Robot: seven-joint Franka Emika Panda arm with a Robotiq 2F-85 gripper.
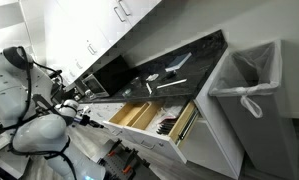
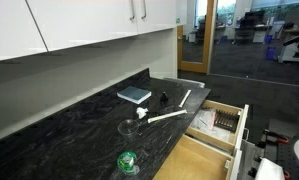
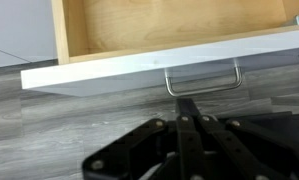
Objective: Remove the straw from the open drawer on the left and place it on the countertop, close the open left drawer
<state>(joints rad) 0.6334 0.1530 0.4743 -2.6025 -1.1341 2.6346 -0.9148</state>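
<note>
I would leave the drawer (image 3: 139, 70) open if I lifted my gripper now. My gripper would go up alone, because its fingers are shut and empty just below the bar handle (image 3: 202, 80).
In the wrist view the open drawer (image 3: 139, 70) has a white flat front, a metal bar handle (image 3: 202, 80) and a bare light wood inside with no straw showing. My gripper (image 3: 187, 106) is shut and empty, its tips just below the handle. A white straw (image 2: 167, 117) lies on the black countertop (image 2: 69, 130), near the front edge. It also shows in an exterior view (image 1: 165, 86). The open drawer shows in both exterior views (image 1: 129, 112) (image 2: 204, 160). My arm (image 1: 49, 125) reaches toward it.
A wider open drawer with wooden dividers and dark utensils (image 2: 225, 121) sits beside it (image 1: 174, 122). On the countertop are a second white stick (image 2: 185, 97), a book (image 2: 134, 95), a small dark object (image 2: 162, 98) and a green item (image 2: 127, 161). A lined bin (image 1: 251, 85) stands at the counter's end.
</note>
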